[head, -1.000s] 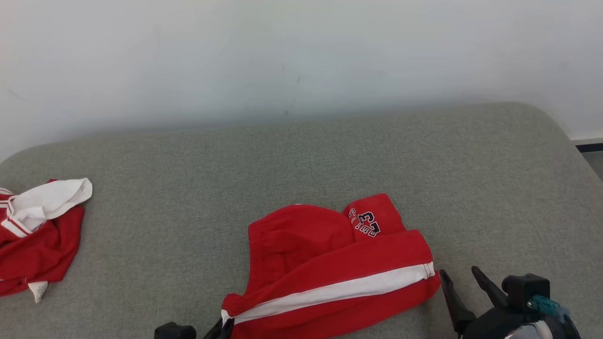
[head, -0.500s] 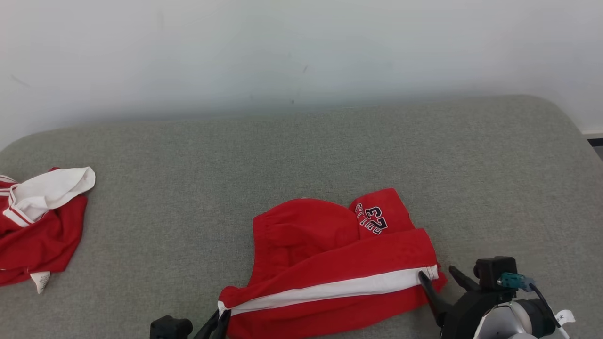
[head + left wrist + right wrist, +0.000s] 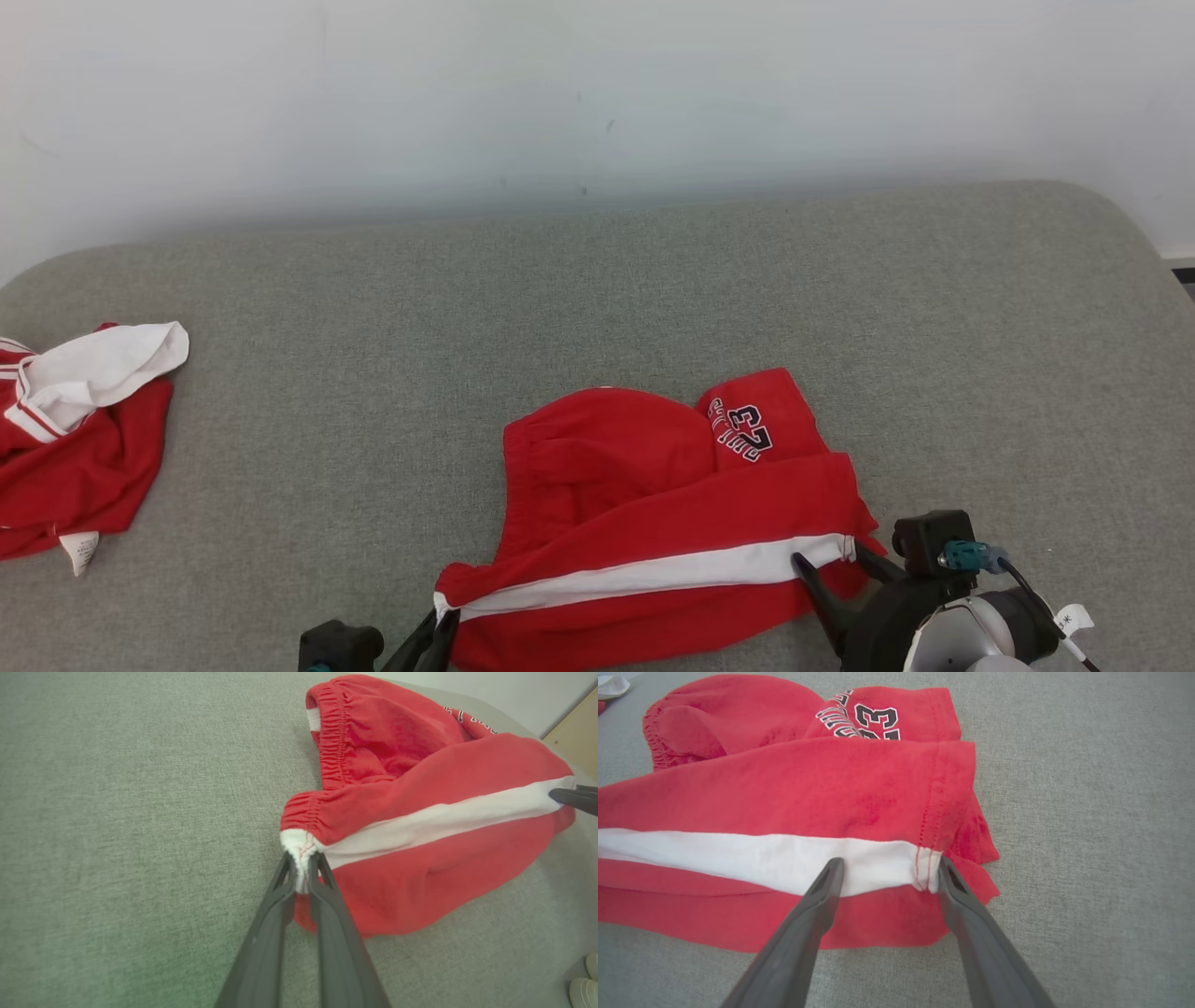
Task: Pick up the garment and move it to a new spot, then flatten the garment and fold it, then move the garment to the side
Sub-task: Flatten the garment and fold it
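I next need to take hold of the shorts with my right gripper by the stitched hem end of the white stripe, because the red shorts slump slack on the cushion.
The garment is a pair of red shorts with a white side stripe and a "23" print, lying crumpled on the grey cushion. My left gripper is shut on the white corner of the elastic waistband, seen closely in the left wrist view. My right gripper is open at the garment's right end. In the right wrist view its two fingers stand either side of the stripe's stitched hem end, the gripper lying over the cloth. The garment rests on the cushion between both grippers.
A second red and white garment lies bunched at the cushion's left edge. A white wall runs behind the cushion. Pale shoes stand on the floor beyond the cushion's edge in the left wrist view.
My right gripper has moved left, from beside the garment to straddling the stripe's hem end, still open. The camera has shifted slightly. The left gripper keeps its hold.
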